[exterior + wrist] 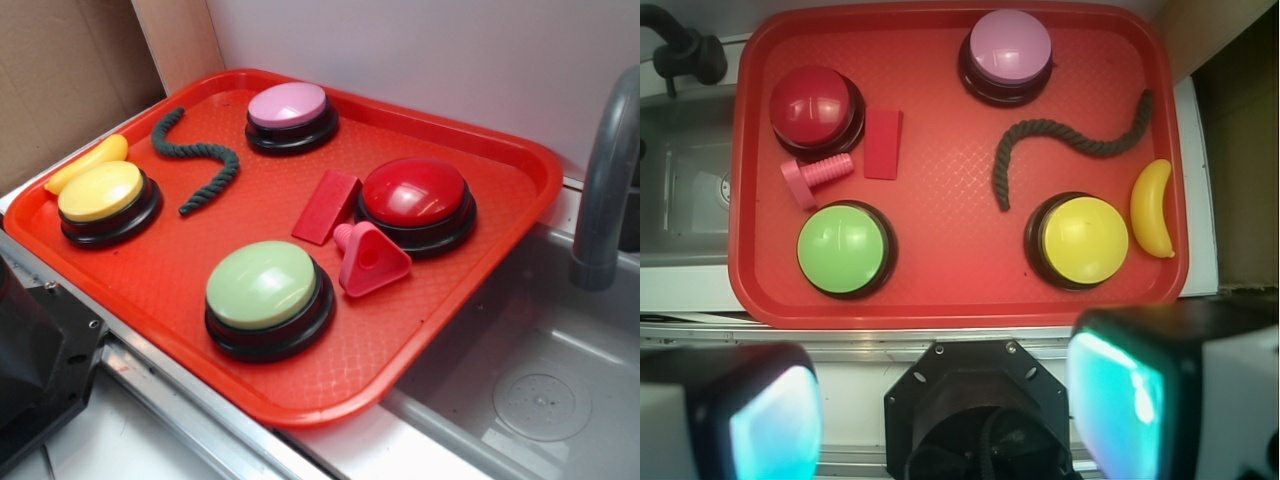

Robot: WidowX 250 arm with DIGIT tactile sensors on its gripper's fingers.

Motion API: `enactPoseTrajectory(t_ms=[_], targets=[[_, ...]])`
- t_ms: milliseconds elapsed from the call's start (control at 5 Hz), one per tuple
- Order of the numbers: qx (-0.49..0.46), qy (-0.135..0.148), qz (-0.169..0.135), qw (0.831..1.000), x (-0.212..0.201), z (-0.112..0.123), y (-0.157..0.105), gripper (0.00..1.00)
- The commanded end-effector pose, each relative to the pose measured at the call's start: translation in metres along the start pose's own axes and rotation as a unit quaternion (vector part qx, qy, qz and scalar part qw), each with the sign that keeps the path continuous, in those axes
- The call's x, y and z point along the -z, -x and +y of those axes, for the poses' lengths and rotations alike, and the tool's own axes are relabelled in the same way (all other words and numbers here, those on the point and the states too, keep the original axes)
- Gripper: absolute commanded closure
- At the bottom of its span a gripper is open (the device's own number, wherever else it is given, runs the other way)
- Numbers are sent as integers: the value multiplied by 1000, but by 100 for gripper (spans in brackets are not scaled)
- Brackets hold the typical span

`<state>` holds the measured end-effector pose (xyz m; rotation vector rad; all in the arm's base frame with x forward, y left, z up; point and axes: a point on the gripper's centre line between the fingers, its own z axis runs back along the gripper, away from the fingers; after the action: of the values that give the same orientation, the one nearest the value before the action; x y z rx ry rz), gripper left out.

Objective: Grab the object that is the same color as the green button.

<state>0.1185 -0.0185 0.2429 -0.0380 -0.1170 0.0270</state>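
My gripper grabs the dark green twisted rope piece by its middle part [194, 152] next, to match the green button's color.
A dark green twisted rope piece [196, 159] [1060, 145] lies in a wavy S on the red tray [450, 300] [940, 290], between the pink and yellow buttons. The green button [265, 290] [843, 249], a pale-green dome on a black base, sits near the tray's front edge. My gripper [945, 405] hangs high above the counter in front of the tray, well clear of the rope. It is open, with nothing between its fingers [1118, 395]. The exterior view does not show the gripper.
Also on the tray are a yellow button [1082, 240], a pink button [1009, 50], a red button [814, 102], a red flat block [882, 144], a pink bolt-shaped piece [812, 177] and a yellow banana [1153, 208]. A grey sink [540, 390] with a tap [605, 170] adjoins the tray. The robot's black base [980, 410] sits below my gripper.
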Motion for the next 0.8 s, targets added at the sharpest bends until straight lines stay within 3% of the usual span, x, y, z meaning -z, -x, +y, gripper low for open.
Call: enactPoseTrajectory(t_ms=[0, 200, 600], targets=[[0, 0, 0, 1000, 0, 0, 0, 0], [1, -4, 2, 1000, 19, 4, -16, 0], [-20, 15, 4, 1000, 70, 20, -56, 0]])
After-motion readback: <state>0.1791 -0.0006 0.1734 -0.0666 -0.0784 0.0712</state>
